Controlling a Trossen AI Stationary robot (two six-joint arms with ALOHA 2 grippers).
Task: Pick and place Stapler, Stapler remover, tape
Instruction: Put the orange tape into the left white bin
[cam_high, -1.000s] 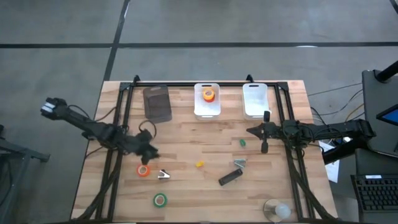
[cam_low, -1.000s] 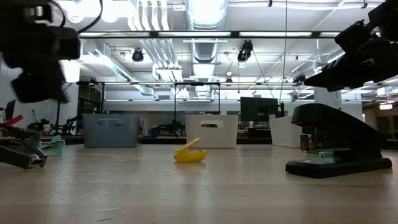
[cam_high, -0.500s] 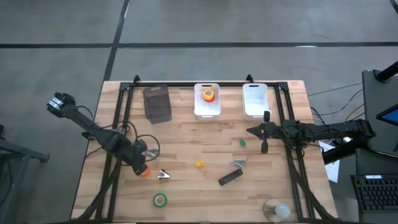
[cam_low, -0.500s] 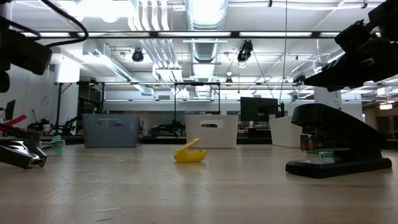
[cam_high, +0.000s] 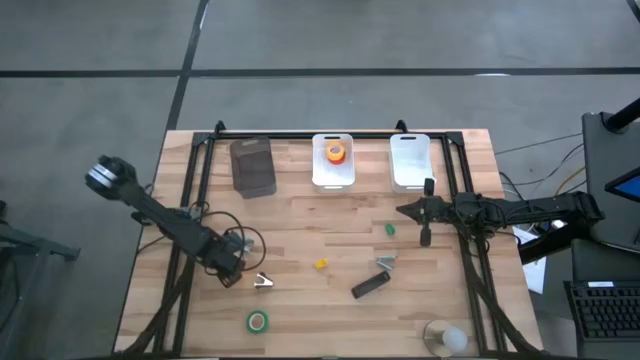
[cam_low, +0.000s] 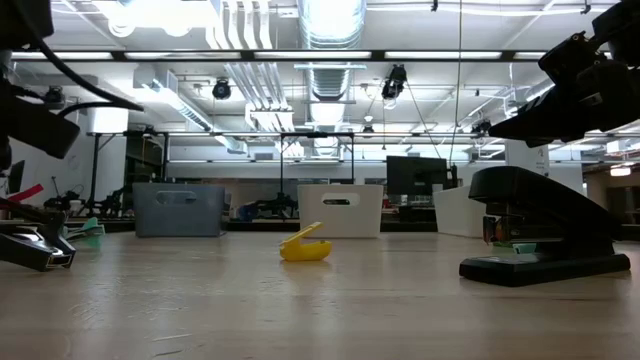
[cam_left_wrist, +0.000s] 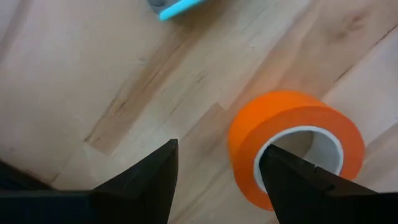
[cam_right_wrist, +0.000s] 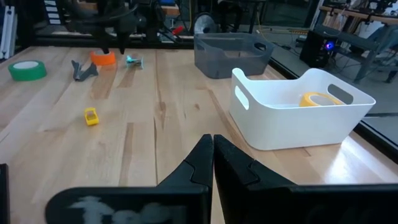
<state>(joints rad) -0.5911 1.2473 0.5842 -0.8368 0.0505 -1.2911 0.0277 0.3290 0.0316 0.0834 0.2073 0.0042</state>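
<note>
The orange roll needs to go in a white bin (cam_high: 333, 175), so my left gripper should grab it by its ring side (cam_high: 229, 271) next.
My left gripper (cam_high: 229, 272) (cam_left_wrist: 217, 186) is open and points down over an orange tape roll (cam_left_wrist: 283, 127) (cam_right_wrist: 102, 57) that lies flat on the table. One finger (cam_left_wrist: 295, 177) shows over the roll's open centre, the other (cam_left_wrist: 146, 180) outside its wall. A green roll (cam_high: 258, 321) lies nearer the near edge and a silvery stapler remover (cam_high: 263, 282) sits just to the right. The black stapler (cam_high: 370, 285) (cam_low: 540, 230) lies right of centre. My right gripper (cam_high: 424, 232) (cam_right_wrist: 212, 163) is shut and waits near the white bins. My left gripper comes from above with its fingers on either side of the orange roll's wall (cam_left_wrist: 249, 146), on the side nearest the gripper. Whether either finger touches the roll, I cannot tell.
Along the far edge stand a grey bin (cam_high: 252, 166), a white bin (cam_high: 333, 178) holding a yellow roll on top of a red one, and a second white bin (cam_right_wrist: 292, 115) that is empty (cam_right_wrist: 315, 99). A yellow bit (cam_high: 320, 265), a green bit (cam_high: 390, 229) and a silvery piece (cam_high: 385, 262) lie mid-table.
My left gripper has moved toward the near edge and down, from beside the orange roll to directly over it, so the roll is now mostly hidden in the high view. The roll has stayed in place.
</note>
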